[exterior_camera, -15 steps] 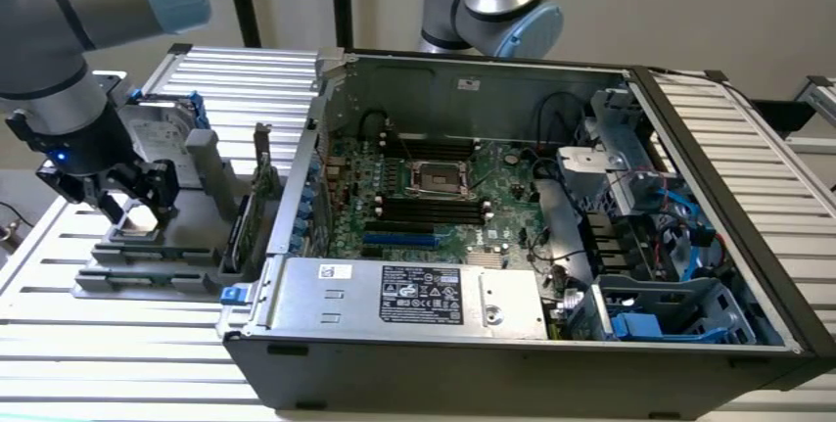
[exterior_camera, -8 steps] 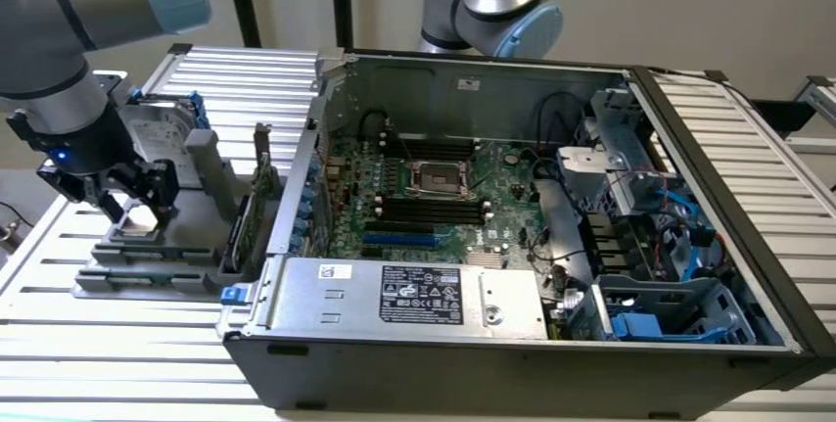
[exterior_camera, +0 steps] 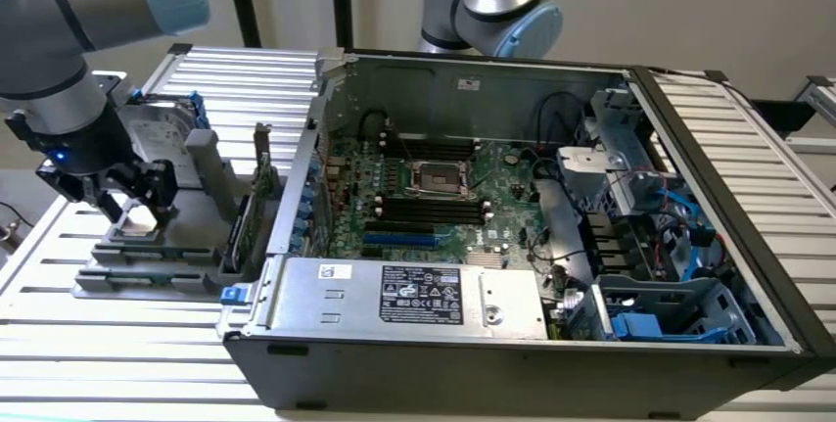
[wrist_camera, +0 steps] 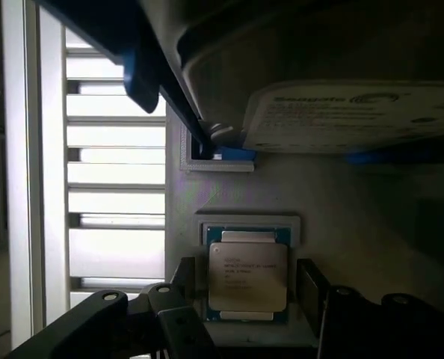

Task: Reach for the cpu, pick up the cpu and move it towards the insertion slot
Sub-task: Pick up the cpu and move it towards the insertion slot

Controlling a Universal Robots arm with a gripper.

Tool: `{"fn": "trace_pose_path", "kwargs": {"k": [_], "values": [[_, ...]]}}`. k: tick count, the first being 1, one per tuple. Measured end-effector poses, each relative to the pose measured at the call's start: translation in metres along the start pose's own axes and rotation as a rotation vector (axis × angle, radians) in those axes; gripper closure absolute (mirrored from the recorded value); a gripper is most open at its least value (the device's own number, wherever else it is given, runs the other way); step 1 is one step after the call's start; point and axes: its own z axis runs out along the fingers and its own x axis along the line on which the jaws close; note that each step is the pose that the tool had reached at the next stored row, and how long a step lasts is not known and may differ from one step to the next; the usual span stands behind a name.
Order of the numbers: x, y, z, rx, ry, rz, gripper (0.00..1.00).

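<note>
The holder's raised rim wraps around the end of the cpu (wrist_camera: 248, 275), so my gripper should grab the cpu by its open side edges next.
The cpu (wrist_camera: 248, 275), a small square chip with a silvery-white top, lies flat in a pale holder on the grey fixture (exterior_camera: 144, 275) at the exterior view's left. My gripper (exterior_camera: 131, 211) is lowered right over it and is open. Its two dark fingers (wrist_camera: 312, 288) straddle the chip, one on each side, with a thin gap to each edge. The insertion slot (exterior_camera: 438, 179), a shiny metal frame around a dark centre, sits on the motherboard inside the open computer case, well off toward the exterior view's right of the gripper.
A silver hard drive (wrist_camera: 341, 112) with blue rails stands in the fixture just behind the cpu. Upright cards (exterior_camera: 249, 207) and the case wall (exterior_camera: 307, 177) lie between the fixture and the motherboard. A second robot arm (exterior_camera: 484, 1) stands behind the case.
</note>
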Motion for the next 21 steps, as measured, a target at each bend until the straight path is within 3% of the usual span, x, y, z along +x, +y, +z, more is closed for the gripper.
{"fn": "trace_pose_path", "kwargs": {"k": [21], "values": [[-0.0019, 0.0008, 0.0026, 0.0, 0.0015, 0.0, 0.35]]}}
